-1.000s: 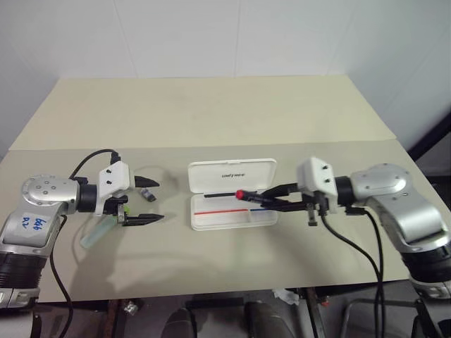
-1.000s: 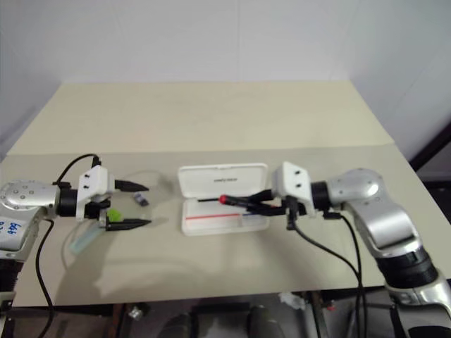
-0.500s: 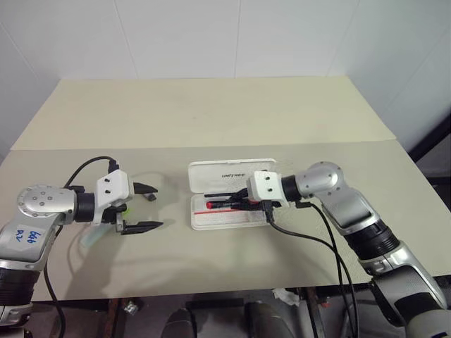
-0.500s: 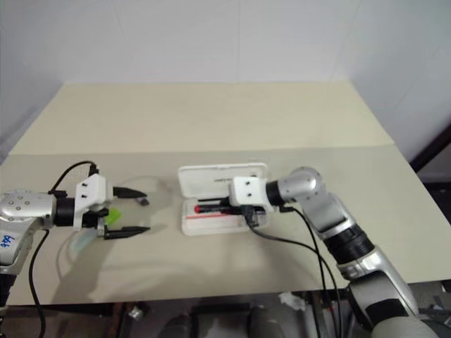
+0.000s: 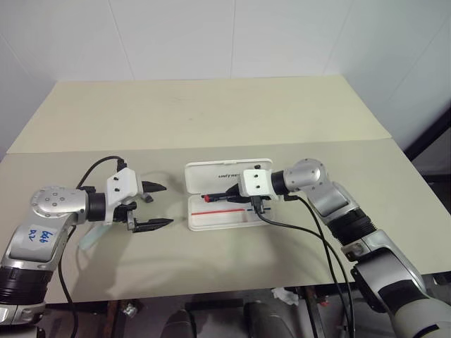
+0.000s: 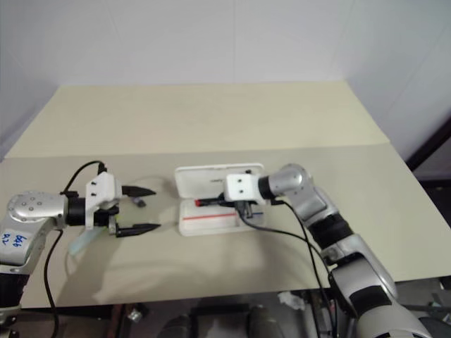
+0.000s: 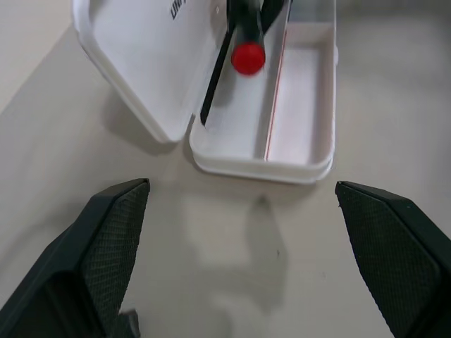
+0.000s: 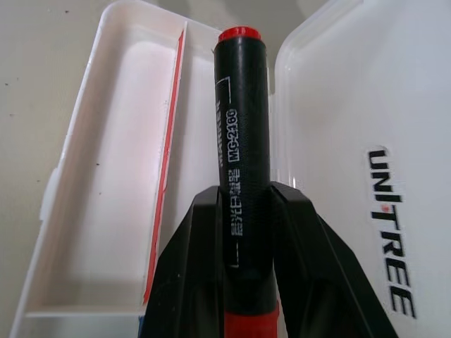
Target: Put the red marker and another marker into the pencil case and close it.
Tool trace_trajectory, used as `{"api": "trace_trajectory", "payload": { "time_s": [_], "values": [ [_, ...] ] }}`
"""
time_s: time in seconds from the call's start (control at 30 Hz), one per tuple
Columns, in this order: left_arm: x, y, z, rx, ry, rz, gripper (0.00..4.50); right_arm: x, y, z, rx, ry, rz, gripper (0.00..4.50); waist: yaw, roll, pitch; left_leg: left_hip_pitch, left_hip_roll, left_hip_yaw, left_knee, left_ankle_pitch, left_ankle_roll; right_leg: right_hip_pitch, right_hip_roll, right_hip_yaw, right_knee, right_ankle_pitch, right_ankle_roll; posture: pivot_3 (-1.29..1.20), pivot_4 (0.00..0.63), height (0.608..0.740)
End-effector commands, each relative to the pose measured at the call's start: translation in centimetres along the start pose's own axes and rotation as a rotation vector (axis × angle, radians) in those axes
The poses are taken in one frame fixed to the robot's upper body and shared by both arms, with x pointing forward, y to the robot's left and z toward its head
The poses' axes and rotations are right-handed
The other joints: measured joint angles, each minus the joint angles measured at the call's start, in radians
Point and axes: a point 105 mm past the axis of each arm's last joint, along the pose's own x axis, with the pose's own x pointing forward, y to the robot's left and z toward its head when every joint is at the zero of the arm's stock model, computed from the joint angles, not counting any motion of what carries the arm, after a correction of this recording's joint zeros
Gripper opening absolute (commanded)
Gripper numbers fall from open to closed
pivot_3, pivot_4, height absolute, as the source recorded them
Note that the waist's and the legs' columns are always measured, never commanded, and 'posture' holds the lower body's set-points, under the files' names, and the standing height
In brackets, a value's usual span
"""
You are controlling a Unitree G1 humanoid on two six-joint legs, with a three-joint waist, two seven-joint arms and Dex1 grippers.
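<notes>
I should open my right gripper, since the red marker's body (image 8: 239, 120) hangs over the tray's back section (image 8: 197, 105), inside the tray's rim, and the marker would lie in that section.
The white pencil case (image 5: 211, 224) lies open mid-table, its lid (image 5: 222, 172) flat behind the tray. My right gripper (image 8: 246, 193) is shut on the black barrel of the red marker (image 8: 239, 127). It holds the marker low over the tray beside the hinge, its red end (image 7: 248, 58) towards the case's left end. Whether the marker touches the tray I cannot tell. My left gripper (image 5: 167, 204) stands open and empty, left of the case and pointing at it. A thick, pale tube lies on the table partly under my left hand.
A small dark piece (image 5: 146, 198) lies on the table beside my upper left fingertip. The beige table (image 5: 211, 120) stretches far behind the case, with a seam across its width. Black cables hang from both wrists towards the front edge.
My right gripper has carried the red marker left and down, from the case's right end to low over the tray. The left gripper has stayed open in about the same place.
</notes>
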Motion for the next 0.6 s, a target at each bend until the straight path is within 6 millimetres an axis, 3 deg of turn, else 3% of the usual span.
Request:
{"api": "trace_trajectory", "payload": {
  "time_s": [0.03,0.37,0.5,0.6],
  "values": [
    [0.2,-0.1,1.2,0.027,-0.035,-0.001,4.50,-0.1,-0.6,0.8,-0.028,-0.020,-0.015,0.93,-0.001,0.000,0.000,0.000,0.000,0.000,0.000,0.000,0.000,0.000,0.000,0.000,0.000,0.000,0.000,0.00,0.150,0.740],
    [0.5,0.0,1.3,0.026,-0.045,-0.001,4.50,-0.7,-1.3,2.3,-0.009,-0.073,-0.045,4.33,-0.001,0.000,0.000,0.000,0.000,0.000,0.000,0.000,0.000,0.000,0.000,0.000,0.001,0.000,0.000,0.00,0.150,0.740],
    [0.6,0.0,1.2,0.026,-0.049,-0.003,4.50,-1.8,-0.9,5.6,0.048,-0.230,-0.012,4.45,-0.001,0.000,0.000,0.001,0.000,0.000,0.000,0.000,0.000,0.000,0.000,0.000,0.001,0.000,0.000,0.00,0.150,0.740],
    [0.9,0.0,1.2,0.026,-0.053,-0.006,4.50,-3.1,0.6,7.8,0.081,-0.338,0.068,4.45,0.003,0.000,0.000,0.000,0.000,-0.001,-0.001,0.000,0.000,0.000,0.000,-0.001,0.001,0.000,0.000,0.00,0.150,0.740]
  ]
}}
